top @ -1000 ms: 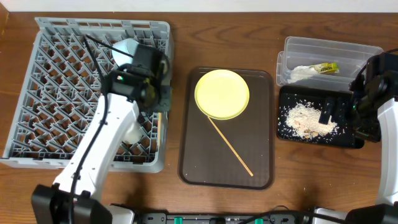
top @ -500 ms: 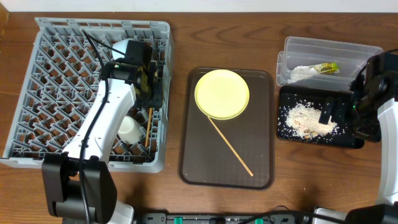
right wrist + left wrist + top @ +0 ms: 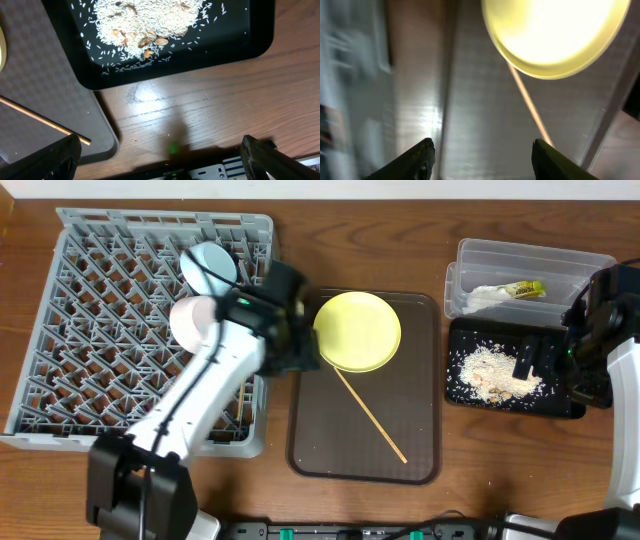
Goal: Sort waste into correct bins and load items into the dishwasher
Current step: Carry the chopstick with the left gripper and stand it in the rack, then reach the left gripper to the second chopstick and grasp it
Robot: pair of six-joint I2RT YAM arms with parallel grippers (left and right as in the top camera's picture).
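The thin wooden chopstick has to be loaded into the dishwasher rack (image 3: 90,330), so my left gripper will next grab it by the middle of its body (image 3: 370,415).
The grey dishwasher rack (image 3: 90,330) holds a light blue bowl (image 3: 205,265) and a white-pinkish bowl (image 3: 190,320). My left gripper (image 3: 300,355) (image 3: 482,150) is open and empty over the left edge of the brown tray (image 3: 330,440), just beside the yellow plate (image 3: 357,330) (image 3: 555,30). One wooden chopstick (image 3: 370,415) (image 3: 530,107) lies on the tray below the plate. The clear tub (image 3: 530,265) holds the green-yellow wrapper (image 3: 525,288) and a white scrap (image 3: 490,298). Rice crumbs (image 3: 490,370) (image 3: 145,20) lie in the black tray (image 3: 470,395) (image 3: 250,45). My right gripper (image 3: 552,375) (image 3: 160,155) is wide open above its near edge.
The brown tray's corner (image 3: 60,75) and the chopstick's end (image 3: 35,117) lie left of the black tray. Bare wooden table (image 3: 200,110) shows between the trays and the front edge. My left arm (image 3: 190,410) crosses the rack's right side.
My left gripper opened over the rack, left a chopstick there, then swung right to the brown tray's left edge. The right arm has stayed still.
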